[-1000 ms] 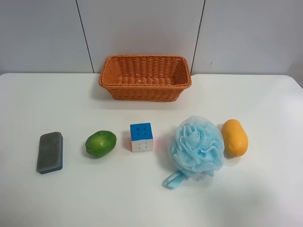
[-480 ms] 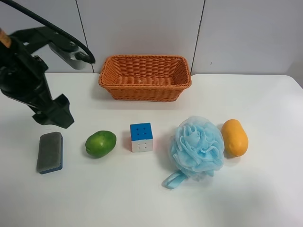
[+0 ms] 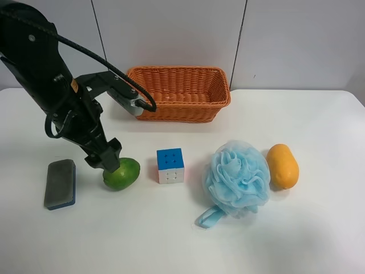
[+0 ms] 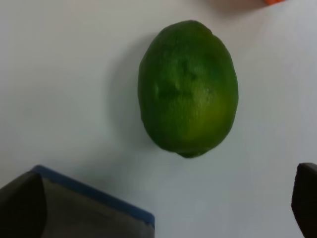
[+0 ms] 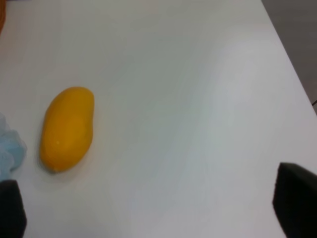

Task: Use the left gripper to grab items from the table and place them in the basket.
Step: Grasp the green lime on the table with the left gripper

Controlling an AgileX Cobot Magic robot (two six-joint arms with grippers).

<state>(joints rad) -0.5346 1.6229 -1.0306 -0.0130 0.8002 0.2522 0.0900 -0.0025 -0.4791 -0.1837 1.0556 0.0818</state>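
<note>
The green oval fruit in the basket [image 3: 174, 105] is the outcome I need, so my left gripper will grab the fruit next around its rounded body [image 3: 123, 177].
My left gripper [image 3: 106, 156] hangs open just above the left end of the green oval fruit [image 3: 123, 173], touching nothing. In the left wrist view the fruit [image 4: 188, 89] lies ahead of the open gripper [image 4: 158, 208], with the grey-and-blue eraser block [image 4: 94, 213] beside one finger. On the white table [image 3: 171, 240] lie, in a row, the eraser [image 3: 60, 184], the fruit, the puzzle cube [image 3: 170, 165], the light blue pouf [image 3: 236, 178] and the orange mango [image 3: 283, 166]. The wicker basket [image 3: 174, 105] stands behind them, holding nothing. My right gripper [image 5: 148, 208] is open over bare table near the mango [image 5: 67, 128].
The left arm's black body and cable [image 3: 51, 80] reach in from the exterior high view's left, in front of the basket's left end. The pouf's edge [image 5: 10, 148] shows in the right wrist view. The table's edge [image 5: 292, 64] runs close by there.
The left arm came into the exterior high view from the left, then swung right and down from above the eraser to above the green fruit. The items have not moved.
</note>
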